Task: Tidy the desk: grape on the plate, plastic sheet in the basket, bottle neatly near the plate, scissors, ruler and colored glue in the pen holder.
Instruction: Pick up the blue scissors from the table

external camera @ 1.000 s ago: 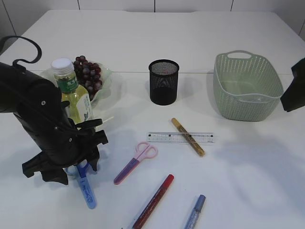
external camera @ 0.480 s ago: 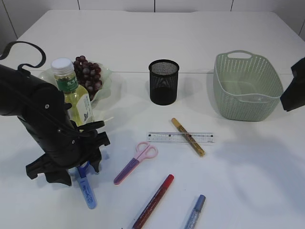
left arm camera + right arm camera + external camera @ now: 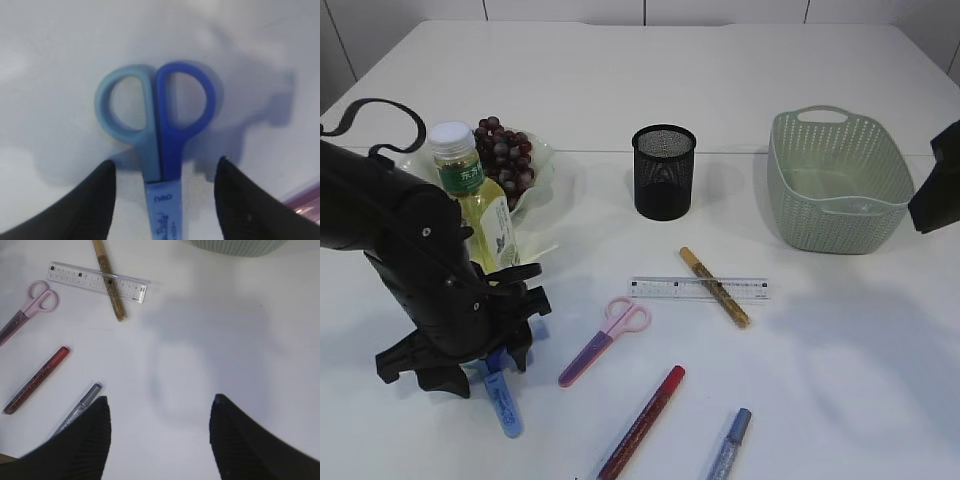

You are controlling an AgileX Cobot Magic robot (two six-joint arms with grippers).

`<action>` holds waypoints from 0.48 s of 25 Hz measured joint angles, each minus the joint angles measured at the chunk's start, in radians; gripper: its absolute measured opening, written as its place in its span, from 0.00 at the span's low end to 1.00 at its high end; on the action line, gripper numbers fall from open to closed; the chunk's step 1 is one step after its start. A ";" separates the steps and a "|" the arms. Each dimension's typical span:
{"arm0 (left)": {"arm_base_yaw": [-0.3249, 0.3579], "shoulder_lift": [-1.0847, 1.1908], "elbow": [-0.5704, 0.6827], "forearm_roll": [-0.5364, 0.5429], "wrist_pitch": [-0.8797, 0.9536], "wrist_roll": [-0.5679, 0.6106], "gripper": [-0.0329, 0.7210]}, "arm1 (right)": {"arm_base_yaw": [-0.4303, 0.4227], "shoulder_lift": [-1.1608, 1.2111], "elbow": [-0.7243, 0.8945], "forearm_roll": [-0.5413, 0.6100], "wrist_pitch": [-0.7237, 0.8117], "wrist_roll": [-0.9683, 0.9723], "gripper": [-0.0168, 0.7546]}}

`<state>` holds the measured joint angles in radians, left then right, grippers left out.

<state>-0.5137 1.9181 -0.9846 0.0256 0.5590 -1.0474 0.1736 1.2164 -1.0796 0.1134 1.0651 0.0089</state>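
The blue scissors need to be tidied into the pen holder (image 3: 663,172). My left gripper needs to grab them next by their sheathed blade (image 3: 502,403).
Blue scissors (image 3: 160,125) lie shut on the table, handles pointing away from me. My left gripper (image 3: 162,200) is open, low over them, with one jaw on each side of the sheathed blade. In the exterior view the left gripper (image 3: 490,362) covers the handles and the blue blade (image 3: 505,410) sticks out in front. My right gripper (image 3: 160,440) is open and empty, high above bare table. The grapes (image 3: 505,155) lie on the plate (image 3: 545,170), with the bottle (image 3: 480,205) upright just in front. I cannot make out the plastic sheet.
The black mesh pen holder (image 3: 664,172) stands mid-table and the green basket (image 3: 840,180) at right. The ruler (image 3: 700,289) has a gold glue stick (image 3: 715,287) across it. Pink scissors (image 3: 605,340), a red glue pen (image 3: 642,422) and a silver-blue one (image 3: 728,446) lie in front.
My left arm has come down and slightly forward over the blue scissors. The right arm and the other objects have not moved.
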 joint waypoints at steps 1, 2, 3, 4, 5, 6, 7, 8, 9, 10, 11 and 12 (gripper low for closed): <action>0.000 0.004 0.000 0.000 0.002 0.000 0.66 | 0.000 0.000 0.000 0.000 0.000 0.000 0.66; 0.000 0.005 -0.002 0.000 0.002 0.000 0.65 | 0.000 0.000 0.000 0.000 0.000 0.000 0.66; 0.000 0.006 -0.004 0.000 0.002 0.000 0.65 | 0.000 0.000 0.000 0.000 0.000 0.000 0.66; 0.000 0.006 -0.004 0.000 0.002 0.000 0.65 | 0.000 0.000 0.000 0.000 0.000 0.000 0.66; 0.000 0.009 -0.006 0.000 0.002 0.000 0.65 | 0.000 0.000 0.000 0.000 0.000 0.000 0.66; 0.000 0.010 -0.005 0.000 0.002 0.000 0.65 | 0.000 0.000 0.000 0.000 0.000 0.000 0.66; 0.000 0.011 -0.008 0.000 0.002 0.000 0.65 | 0.000 0.000 0.000 0.000 0.000 0.000 0.66; 0.000 0.013 -0.010 0.000 0.004 0.000 0.65 | 0.000 0.000 0.000 0.000 0.000 0.000 0.66; 0.000 0.013 -0.010 0.000 0.004 0.000 0.64 | 0.000 0.000 0.000 0.000 0.000 0.000 0.66; 0.000 0.013 -0.010 0.000 0.006 0.000 0.64 | 0.000 0.000 0.000 0.000 0.000 0.000 0.66; 0.000 0.013 -0.010 0.000 0.006 0.000 0.64 | 0.000 0.000 0.000 0.000 0.000 0.000 0.66; 0.000 0.013 -0.010 0.000 0.006 0.000 0.64 | 0.000 0.000 0.000 0.000 0.000 0.000 0.66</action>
<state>-0.5137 1.9313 -0.9948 0.0256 0.5647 -1.0474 0.1736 1.2164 -1.0796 0.1134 1.0651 0.0089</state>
